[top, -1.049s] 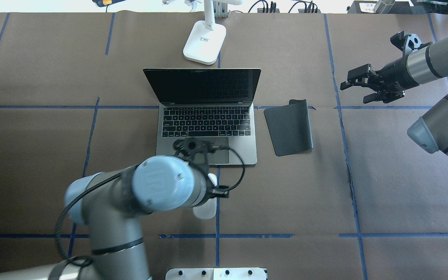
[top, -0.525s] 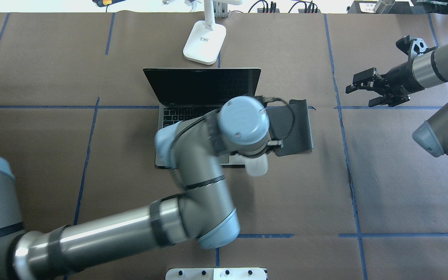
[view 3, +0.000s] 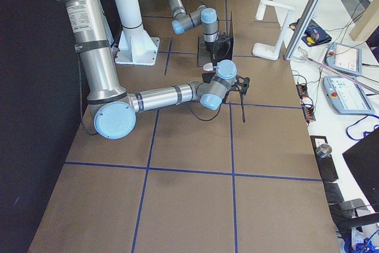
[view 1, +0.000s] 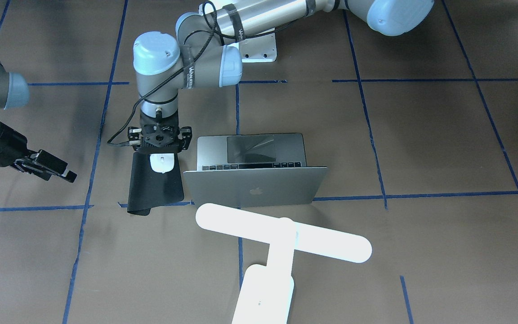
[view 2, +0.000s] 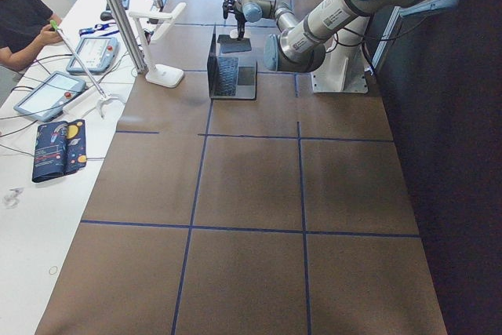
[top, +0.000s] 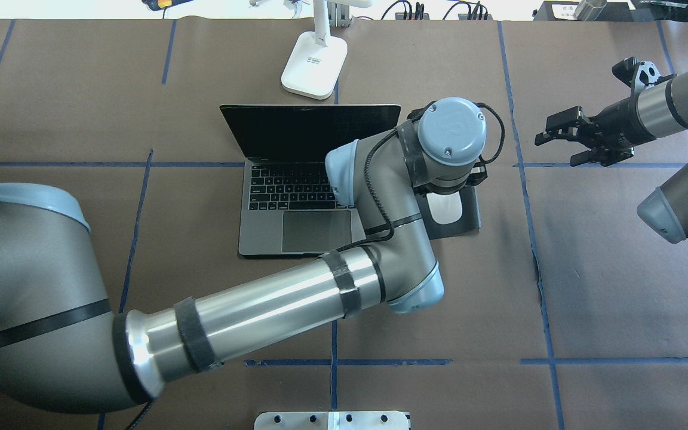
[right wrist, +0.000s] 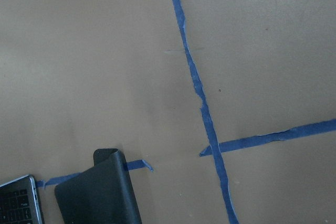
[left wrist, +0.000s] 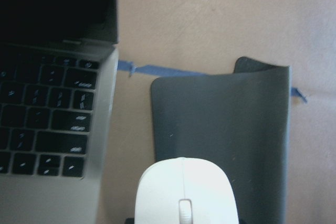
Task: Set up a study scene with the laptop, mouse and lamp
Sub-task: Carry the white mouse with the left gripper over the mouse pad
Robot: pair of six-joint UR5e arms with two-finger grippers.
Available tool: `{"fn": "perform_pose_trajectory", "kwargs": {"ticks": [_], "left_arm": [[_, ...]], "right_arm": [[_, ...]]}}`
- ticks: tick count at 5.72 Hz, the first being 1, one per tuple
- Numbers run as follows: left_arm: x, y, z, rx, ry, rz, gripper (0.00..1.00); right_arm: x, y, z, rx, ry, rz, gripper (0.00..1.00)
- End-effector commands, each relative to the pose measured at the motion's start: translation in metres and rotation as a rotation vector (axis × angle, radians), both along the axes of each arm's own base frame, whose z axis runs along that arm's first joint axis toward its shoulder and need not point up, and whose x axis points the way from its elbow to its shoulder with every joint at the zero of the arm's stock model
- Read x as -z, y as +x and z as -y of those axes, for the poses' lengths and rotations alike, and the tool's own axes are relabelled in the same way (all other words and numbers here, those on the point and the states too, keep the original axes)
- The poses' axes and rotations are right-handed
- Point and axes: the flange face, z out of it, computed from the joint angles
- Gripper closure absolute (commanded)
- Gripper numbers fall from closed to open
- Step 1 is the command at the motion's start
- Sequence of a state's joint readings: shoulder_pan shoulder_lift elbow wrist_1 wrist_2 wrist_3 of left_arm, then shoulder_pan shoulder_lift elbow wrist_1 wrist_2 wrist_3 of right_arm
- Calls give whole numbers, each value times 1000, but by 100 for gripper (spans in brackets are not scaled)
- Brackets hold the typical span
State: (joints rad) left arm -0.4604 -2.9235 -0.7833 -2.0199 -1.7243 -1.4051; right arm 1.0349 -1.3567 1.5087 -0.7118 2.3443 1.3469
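The mouse [view 1: 162, 163] is hanging above the pad's robot-side end [view 1: 140, 162]. I should lower the mouse toward the curled corner before my left gripper lets go of it.
The open grey laptop [top: 287, 185] sits mid-table, its apple-logo lid [view 1: 254, 186] facing the front camera. The white lamp [view 1: 281, 234] stands behind it, its base [top: 314, 65] at the far edge. My left gripper [view 1: 161, 153] points straight down and is shut on the white mouse [view 1: 162, 163], over the robot-side end of the black mouse pad [view 1: 155, 191], right of the laptop. The mouse also shows under the wrist in the overhead view [top: 444, 209] and in the left wrist view [left wrist: 184, 192]. It does not touch the pad. My right gripper [top: 556, 146] is open and empty, right of the pad.
The mouse pad [left wrist: 226, 114] has a curled far corner [right wrist: 107, 156]. Blue tape lines [right wrist: 202, 108] cross the brown table cover. The white bolted pedestal [top: 332, 420] sits at the near edge. Tablets and cables lie on the side bench [view 2: 55, 92].
My left arm swung from in front of the laptop to the right, carrying the mouse over the mouse pad. My right gripper drew back slightly to the right, still open.
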Motion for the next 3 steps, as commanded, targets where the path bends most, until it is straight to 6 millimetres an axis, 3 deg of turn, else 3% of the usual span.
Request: {"fn": "perform_pose_trajectory", "kwargs": {"ticks": [1, 3], "left_arm": [[2, 15, 22, 4, 113, 17, 98], [-19, 27, 25, 15, 109, 53, 91]], "right_arm": [[-2, 7, -7, -3, 0, 0, 0], [-3, 6, -9, -1, -2, 0, 0]]}}
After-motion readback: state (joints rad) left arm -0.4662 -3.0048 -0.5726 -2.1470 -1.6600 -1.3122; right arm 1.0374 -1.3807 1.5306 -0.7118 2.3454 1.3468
